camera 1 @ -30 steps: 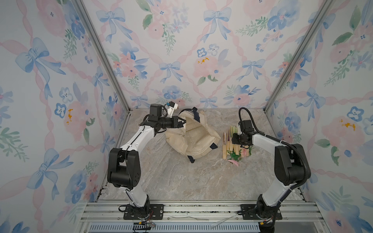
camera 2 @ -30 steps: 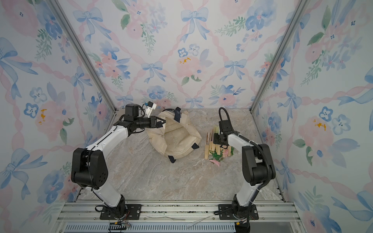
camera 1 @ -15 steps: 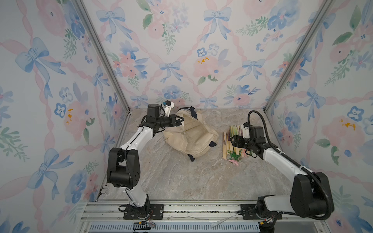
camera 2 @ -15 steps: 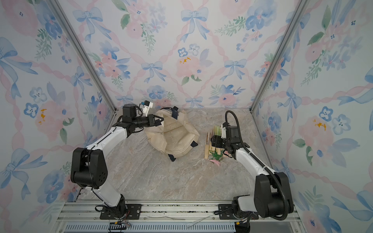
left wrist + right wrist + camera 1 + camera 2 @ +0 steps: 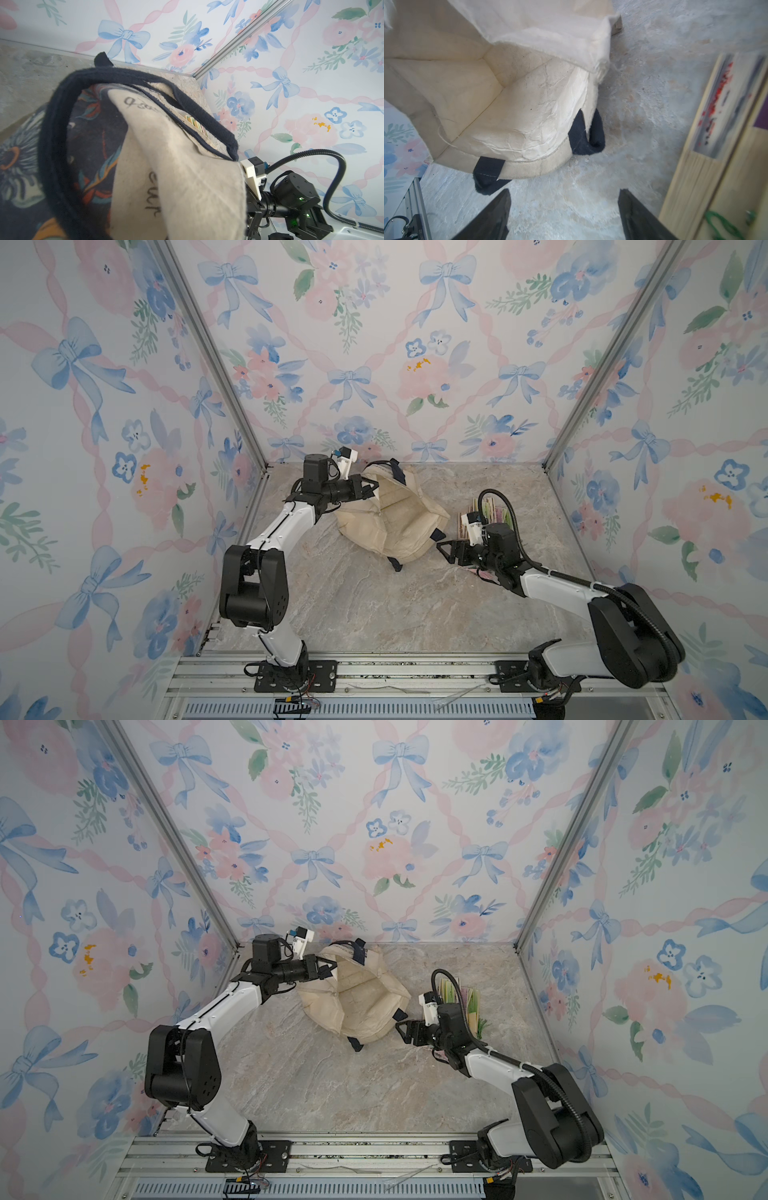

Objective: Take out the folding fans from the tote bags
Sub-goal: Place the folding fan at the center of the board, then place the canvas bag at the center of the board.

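Observation:
My right gripper grabs the tote bag (image 5: 390, 518) by the loose edge of its opening opposite my left gripper's hold next, to spread the bag open and set it upright.
The cream tote bag (image 5: 390, 518) (image 5: 357, 1002) lies slumped mid-table, its mouth facing the right arm. My left gripper (image 5: 370, 487) (image 5: 326, 969) is shut on the bag's far rim, holding it up; bag cloth (image 5: 176, 176) hides its jaws in the left wrist view. My right gripper (image 5: 446, 553) (image 5: 405, 1031) (image 5: 564, 207) is open and empty, just off the bag's mouth (image 5: 508, 104). No fan shows in the visible part of the bag's inside. Several folding fans (image 5: 492, 514) (image 5: 461, 998) (image 5: 716, 124) lie together on the table behind the right wrist.
A navy strap handle (image 5: 583, 135) trails on the marble table (image 5: 374, 605) at the bag's mouth; another loops past the left wrist camera (image 5: 54, 128). A green tassel (image 5: 720, 224) lies beside the fans. Floral walls close three sides.
My right arm drew back from over the fans, swung to face the bag's mouth, and its jaws opened wider. The left arm kept its hold on the bag, shifting only slightly.

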